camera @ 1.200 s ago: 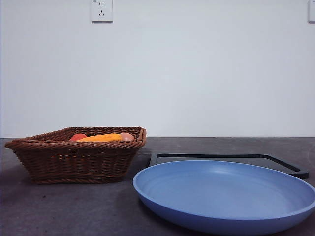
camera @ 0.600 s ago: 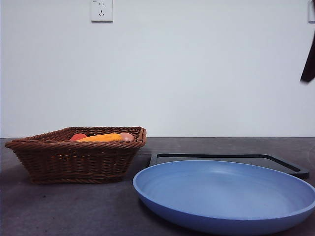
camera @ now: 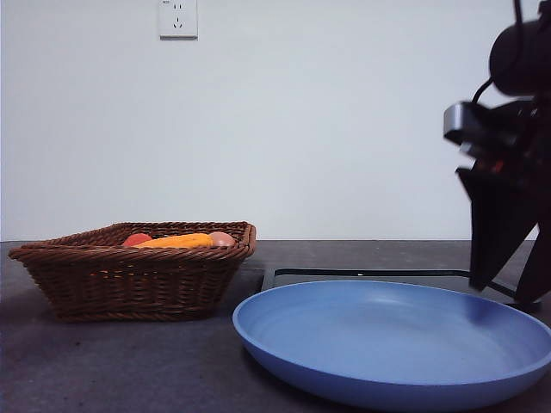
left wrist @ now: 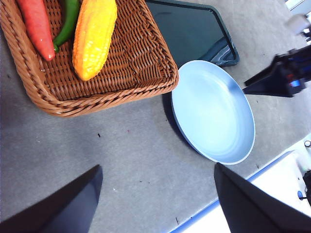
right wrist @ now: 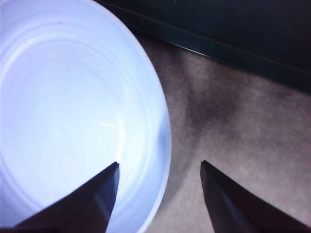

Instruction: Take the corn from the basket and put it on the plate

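Observation:
The light-blue plate needs to be ready for the corn point(camera: 176, 242), so my right gripper should grab the plate by its rim point(camera: 508, 314) next.
The yellow-orange corn point(left wrist: 94, 36) lies in the brown wicker basket point(left wrist: 121, 92), beside a red vegetable and a green one. In the front view the corn point(camera: 176, 242) just shows over the rim of the basket point(camera: 129, 271) at the left. The light-blue plate point(camera: 387, 344) sits empty at the front right. My left gripper point(left wrist: 156, 167) hangs open high above the table, between basket and plate point(left wrist: 214, 111). My right gripper point(right wrist: 160, 163) is open and low, straddling the edge of the plate point(right wrist: 63, 111); in the front view the right gripper point(camera: 498, 295) stands at the plate's right side.
A flat black tray point(camera: 379, 277) lies behind the plate. A long red vegetable point(left wrist: 36, 26) and a green pepper point(left wrist: 68, 22) share the basket with the corn. The table's front edge point(left wrist: 209, 213) runs close to the plate.
The right arm has come in from the upper right and dropped down to the plate's right rim. Basket, corn and plate have not moved.

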Robot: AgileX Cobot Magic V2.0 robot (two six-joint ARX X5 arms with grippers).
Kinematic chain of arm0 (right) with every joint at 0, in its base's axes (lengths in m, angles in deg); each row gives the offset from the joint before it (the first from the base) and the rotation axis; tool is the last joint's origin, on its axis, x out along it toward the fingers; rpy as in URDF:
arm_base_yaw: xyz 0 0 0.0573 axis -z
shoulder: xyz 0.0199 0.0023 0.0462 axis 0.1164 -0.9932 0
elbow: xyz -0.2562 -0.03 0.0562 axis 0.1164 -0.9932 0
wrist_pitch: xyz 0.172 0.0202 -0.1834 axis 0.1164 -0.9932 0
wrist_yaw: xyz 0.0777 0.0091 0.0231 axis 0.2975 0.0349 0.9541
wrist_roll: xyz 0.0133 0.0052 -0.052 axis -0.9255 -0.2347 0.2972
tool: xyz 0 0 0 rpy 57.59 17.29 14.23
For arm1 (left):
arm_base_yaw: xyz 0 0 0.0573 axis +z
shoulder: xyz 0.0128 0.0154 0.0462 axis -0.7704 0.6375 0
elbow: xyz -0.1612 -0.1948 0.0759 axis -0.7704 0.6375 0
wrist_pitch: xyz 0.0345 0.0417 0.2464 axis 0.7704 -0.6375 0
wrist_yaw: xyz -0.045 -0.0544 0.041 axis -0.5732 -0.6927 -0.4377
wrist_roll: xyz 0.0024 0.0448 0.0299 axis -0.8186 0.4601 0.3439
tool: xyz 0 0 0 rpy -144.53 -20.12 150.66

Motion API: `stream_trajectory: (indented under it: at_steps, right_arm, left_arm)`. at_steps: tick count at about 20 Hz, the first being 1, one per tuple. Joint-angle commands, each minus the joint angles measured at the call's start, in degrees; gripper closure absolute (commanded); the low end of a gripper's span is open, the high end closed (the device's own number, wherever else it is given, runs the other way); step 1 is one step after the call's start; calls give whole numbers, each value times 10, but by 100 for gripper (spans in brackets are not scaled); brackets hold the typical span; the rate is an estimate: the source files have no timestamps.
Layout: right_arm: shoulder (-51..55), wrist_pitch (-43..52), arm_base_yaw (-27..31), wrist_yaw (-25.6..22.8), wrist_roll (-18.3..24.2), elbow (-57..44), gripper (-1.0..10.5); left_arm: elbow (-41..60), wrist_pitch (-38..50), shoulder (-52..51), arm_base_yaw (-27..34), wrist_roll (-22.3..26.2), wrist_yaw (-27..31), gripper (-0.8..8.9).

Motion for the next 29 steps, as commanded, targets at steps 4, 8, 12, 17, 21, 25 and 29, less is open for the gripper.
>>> stream_trajectory:
  at_steps: [4, 8, 12, 17, 21, 25, 29]
  right_arm:
    - [-52, 37, -10, 0, 4, 9, 766]
    - [-58, 37, -10, 0, 4, 9, 911]
    - [-58, 36, -10, 0, 4, 9, 945]
    - [-21, -2, -4, 15, -3, 20, 945]
    - [42, -61, -1, 15, -1, 55, 945]
    - [106, -105, 6, 15, -2, 93, 945]
    - [153, -131, 7, 14, -2, 127, 945]
  left_arm:
    - [-7, 4, 3, -2, 8, -3, 437]
    - [-7, 5, 3, -2, 8, -3, 437]
    - [-7, 7, 13, -2, 8, -3, 437]
    - [-23, 12, 58, -23, 8, 20, 438]
    - [-56, 72, 120, -68, 9, 62, 438]
    - [-106, 115, 222, -121, 17, 160, 438]
    - [-179, 131, 353, -167, 49, 247, 438]
